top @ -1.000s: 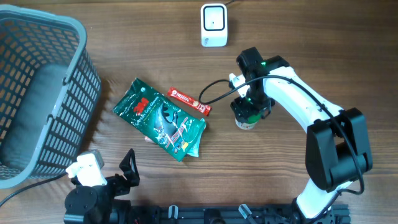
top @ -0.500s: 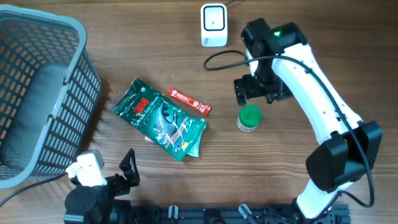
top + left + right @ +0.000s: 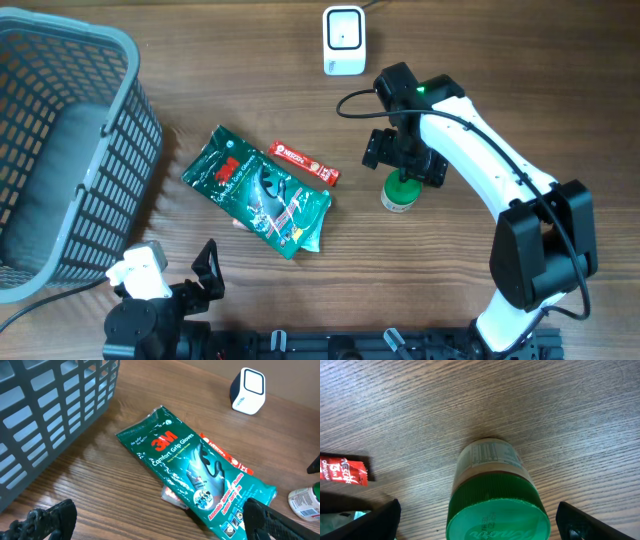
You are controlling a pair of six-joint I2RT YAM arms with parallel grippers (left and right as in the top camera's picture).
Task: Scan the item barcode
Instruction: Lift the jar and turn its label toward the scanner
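Observation:
My right gripper next needs to hold the jar's green lid (image 3: 497,512) by its opposite sides, so the printed label (image 3: 490,457) stays uncovered for the barcode scan.
A small jar with a green lid (image 3: 401,192) stands upright on the wooden table, right of centre. My right gripper (image 3: 404,165) hangs just above it, open. In the right wrist view the green lid (image 3: 496,519) sits between the two wide-apart fingers (image 3: 380,519) without touching either. The jar's printed label (image 3: 490,457) is partly visible from the wrist. The white barcode scanner (image 3: 343,40) stands at the back of the table, apart from the jar. My left gripper (image 3: 178,270) rests open at the front left, holding nothing.
A green 3M gloves packet (image 3: 258,190) lies mid-table with a red sachet (image 3: 303,163) beside it, left of the jar. A grey plastic basket (image 3: 110,45) fills the left side. The packet's corner (image 3: 250,495) reaches close to my left fingers.
My right gripper opened off the jar, rose, and now hangs over the jar. The jar stayed in place. The left arm has not moved.

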